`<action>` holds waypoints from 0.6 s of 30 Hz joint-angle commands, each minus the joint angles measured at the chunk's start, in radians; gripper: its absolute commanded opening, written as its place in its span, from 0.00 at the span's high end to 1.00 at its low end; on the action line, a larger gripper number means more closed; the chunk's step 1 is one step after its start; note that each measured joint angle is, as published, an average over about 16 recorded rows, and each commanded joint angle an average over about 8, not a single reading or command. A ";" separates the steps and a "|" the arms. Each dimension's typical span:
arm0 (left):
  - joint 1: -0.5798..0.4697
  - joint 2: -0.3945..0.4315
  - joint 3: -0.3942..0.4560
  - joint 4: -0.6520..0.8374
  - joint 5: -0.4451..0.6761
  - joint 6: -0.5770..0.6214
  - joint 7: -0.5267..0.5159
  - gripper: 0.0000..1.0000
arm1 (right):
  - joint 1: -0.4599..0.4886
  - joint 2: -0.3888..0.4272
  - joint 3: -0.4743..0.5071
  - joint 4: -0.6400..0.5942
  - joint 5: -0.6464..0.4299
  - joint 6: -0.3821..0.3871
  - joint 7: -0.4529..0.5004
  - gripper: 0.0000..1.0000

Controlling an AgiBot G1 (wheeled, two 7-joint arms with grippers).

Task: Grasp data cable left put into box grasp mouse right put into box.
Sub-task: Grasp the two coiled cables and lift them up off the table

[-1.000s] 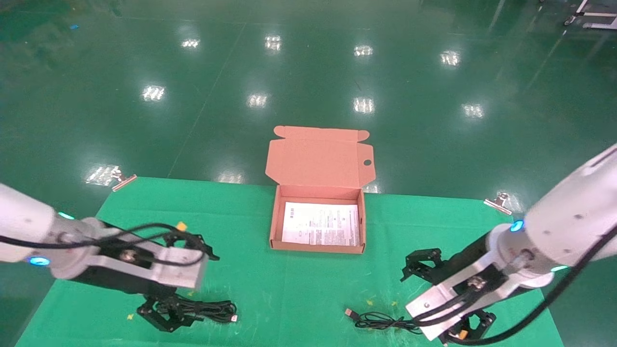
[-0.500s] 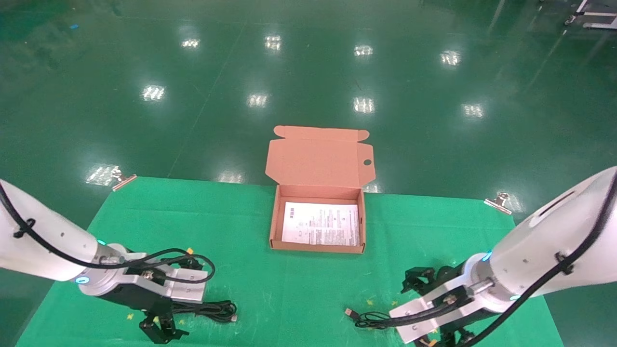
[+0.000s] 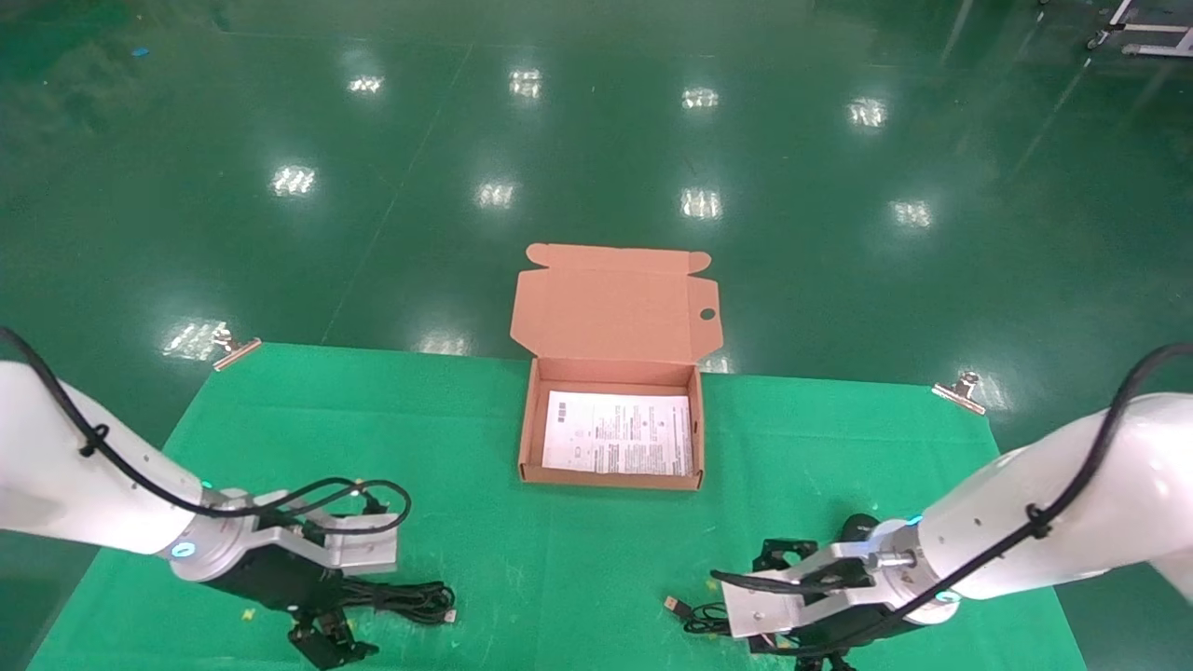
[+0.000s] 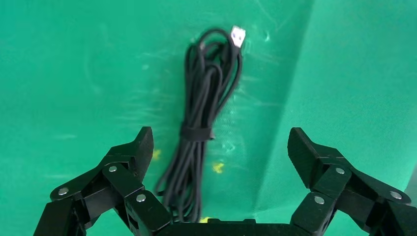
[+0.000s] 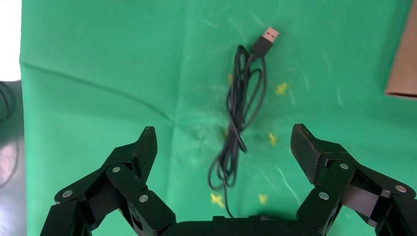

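I need to grab the cable's strapped middle with my left gripper next, because loose loops stretch out at both ends of the cable. Then I can put the data cable into the box.
The data cable, a black bundle tied with a strap and ending in a silver plug, lies on the green cloth near the front left. My left gripper is open and low, with the bundle between its fingers, closer to one finger and untouched. The mouse is partly hidden by my right wrist. Its thin black cord and USB plug show. My right gripper stands open astride that cord. The open tan box sits mid-table with a white sheet inside.
The box's flap lid stands up at the back, with a round hole. Metal clips hold the green cloth at the far corners. Beyond the cloth is shiny green floor.
Both arms have sunk toward the cloth and drawn nearer the front edge. The left gripper now straddles the cable bundle. The right wrist has shifted left over the mouse cord.
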 commanded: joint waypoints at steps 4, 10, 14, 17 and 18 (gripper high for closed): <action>-0.008 0.040 -0.004 0.118 -0.002 -0.049 0.051 0.00 | -0.019 -0.033 0.001 -0.095 0.008 0.040 -0.041 0.00; -0.021 0.079 0.002 0.218 0.010 -0.094 0.114 0.00 | -0.033 -0.066 -0.005 -0.171 -0.004 0.077 -0.084 0.00; -0.027 0.095 0.001 0.268 0.009 -0.118 0.150 0.02 | -0.041 -0.081 -0.012 -0.206 -0.022 0.106 -0.103 0.00; -0.030 0.099 -0.004 0.293 0.003 -0.130 0.175 0.40 | -0.047 -0.087 -0.015 -0.223 -0.035 0.126 -0.108 0.08; -0.030 0.099 -0.005 0.301 0.001 -0.134 0.184 0.52 | -0.048 -0.089 -0.015 -0.228 -0.038 0.133 -0.108 0.20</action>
